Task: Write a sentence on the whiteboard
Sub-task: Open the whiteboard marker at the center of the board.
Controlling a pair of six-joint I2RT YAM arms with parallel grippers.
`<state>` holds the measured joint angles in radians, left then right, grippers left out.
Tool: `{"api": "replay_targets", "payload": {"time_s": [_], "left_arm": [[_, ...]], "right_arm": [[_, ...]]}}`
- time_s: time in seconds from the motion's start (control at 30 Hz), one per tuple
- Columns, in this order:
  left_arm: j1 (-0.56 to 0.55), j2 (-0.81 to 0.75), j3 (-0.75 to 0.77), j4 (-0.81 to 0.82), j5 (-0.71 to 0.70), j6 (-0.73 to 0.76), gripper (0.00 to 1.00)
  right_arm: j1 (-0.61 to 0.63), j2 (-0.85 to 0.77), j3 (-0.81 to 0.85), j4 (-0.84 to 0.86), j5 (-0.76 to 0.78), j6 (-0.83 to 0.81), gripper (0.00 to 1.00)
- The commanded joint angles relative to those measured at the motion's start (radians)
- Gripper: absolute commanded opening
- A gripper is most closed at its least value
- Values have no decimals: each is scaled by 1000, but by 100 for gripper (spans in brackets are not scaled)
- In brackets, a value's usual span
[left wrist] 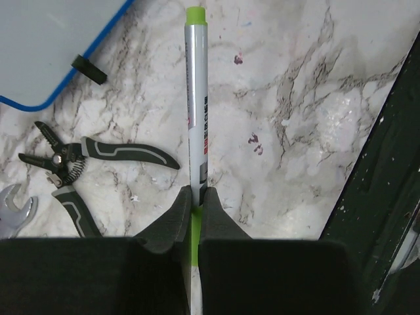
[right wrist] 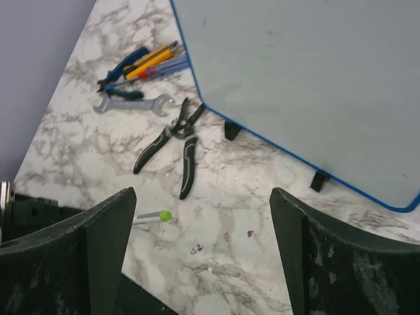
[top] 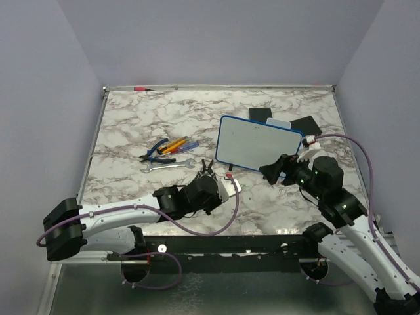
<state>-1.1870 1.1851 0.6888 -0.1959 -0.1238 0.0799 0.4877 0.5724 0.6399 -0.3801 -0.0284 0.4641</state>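
Observation:
I should grab the marker with my right gripper next, by its white body (right wrist: 149, 218), so that the green cap stays free to come off for writing.
The whiteboard (top: 256, 147), white with a blue frame and small black feet, stands right of the table's middle. Its face (right wrist: 308, 79) is blank and no sentence shows on it. My left gripper (left wrist: 196, 193) is shut on a green-capped marker (left wrist: 197, 98), which points away from the fingers over the marble. From above, that gripper (top: 220, 190) sits low near the front, left of the board's near corner (left wrist: 46, 46). My right gripper (top: 272, 172) hovers at the board's near edge. Its jaws (right wrist: 201, 191) are wide open with nothing between them, and the marker's green tip (right wrist: 149, 217) lies below.
Black-handled pliers (top: 207, 167) lie just beyond the left gripper. A wrench (top: 167, 166), blue pliers and screwdrivers (top: 169, 146) sit further left. Two flat black pads (top: 260, 114) (top: 306, 125) lie behind the board. The table's dark front edge (left wrist: 387, 164) runs along the near side.

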Motion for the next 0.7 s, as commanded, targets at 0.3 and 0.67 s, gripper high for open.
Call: {"api": "replay_targets", "payload": {"time_s": [0.3, 0.67], "left_arm": [[-2, -137, -3, 43, 203, 23, 0], [-2, -143, 7, 34, 257, 25, 0]], "right_arm": [[-2, 241, -66, 199, -767, 19, 76], [43, 376, -60, 263, -842, 32, 62]]}}
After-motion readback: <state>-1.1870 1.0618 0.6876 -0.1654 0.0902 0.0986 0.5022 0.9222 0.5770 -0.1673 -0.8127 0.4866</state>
